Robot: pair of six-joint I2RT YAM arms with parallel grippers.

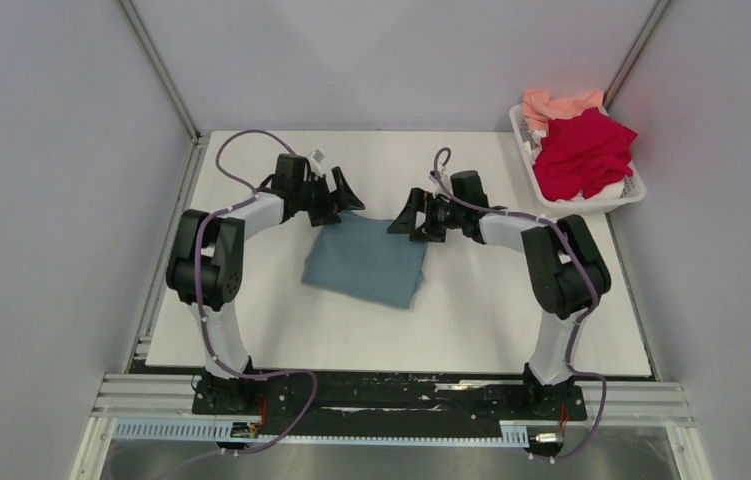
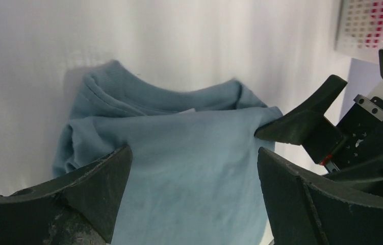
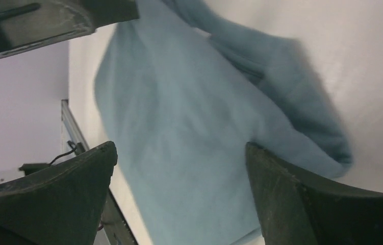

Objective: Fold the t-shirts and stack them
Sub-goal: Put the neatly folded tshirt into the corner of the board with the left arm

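My left gripper needs to grab the folded teal-blue t-shirt next by the side edge nearest the gripper, with the layers together, to slide the shirt flat for stacking.
The teal-blue t-shirt (image 1: 366, 261) lies folded into a small rectangle at the middle of the white table. My left gripper (image 1: 339, 194) is open and empty just above its far left corner. My right gripper (image 1: 407, 217) is open and empty at its far right corner. In the left wrist view the shirt (image 2: 179, 163) fills the space between my open fingers (image 2: 102, 178), its collar and a small white tag at the far edge. In the right wrist view the shirt (image 3: 189, 148) lies below the open jaws. The crimson red t-shirt (image 1: 583, 152) and the salmon-pink one (image 1: 554, 106) are heaped in the basket.
The white slotted basket (image 1: 611, 200) stands at the far right corner of the table, also showing in the left wrist view (image 2: 367, 23). Grey walls enclose the table on three sides. The table's white surface (image 1: 511, 320) runs around the folded shirt.
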